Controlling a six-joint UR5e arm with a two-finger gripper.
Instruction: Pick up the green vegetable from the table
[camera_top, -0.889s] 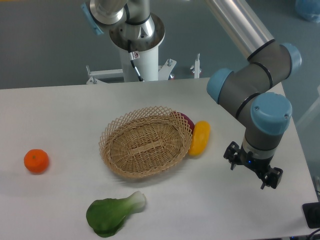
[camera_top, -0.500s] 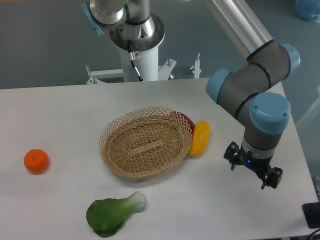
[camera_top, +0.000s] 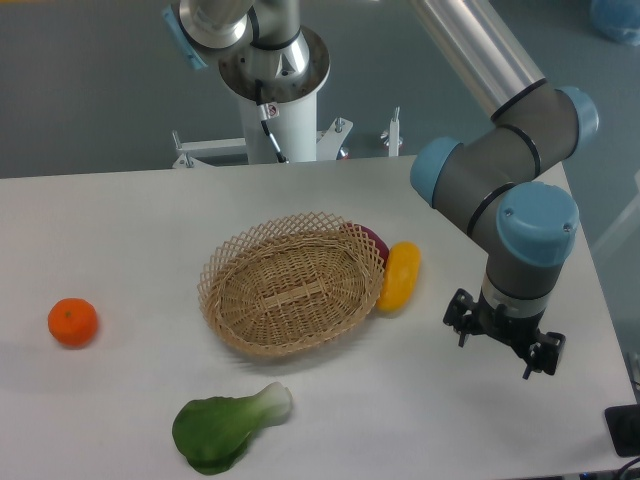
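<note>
To pick up the green vegetable, my gripper will next grab its pale stem end (camera_top: 270, 402).
The green vegetable (camera_top: 226, 428) lies on the white table (camera_top: 120, 230) near its front edge, its dark leaf to the lower left and its pale stem end pointing right. My gripper (camera_top: 504, 340) hangs over the right side of the table, far to the right of the vegetable. Its two dark fingers stand apart with nothing between them, so it is open.
A woven wicker basket (camera_top: 290, 283) sits mid-table, with a yellow oblong fruit (camera_top: 399, 275) and a dark red item (camera_top: 372, 240) against its right rim. An orange (camera_top: 73, 322) rests at the left. The arm's base column (camera_top: 278, 95) stands behind the table.
The gripper has shifted very slightly to the left. The objects on the table have not moved.
</note>
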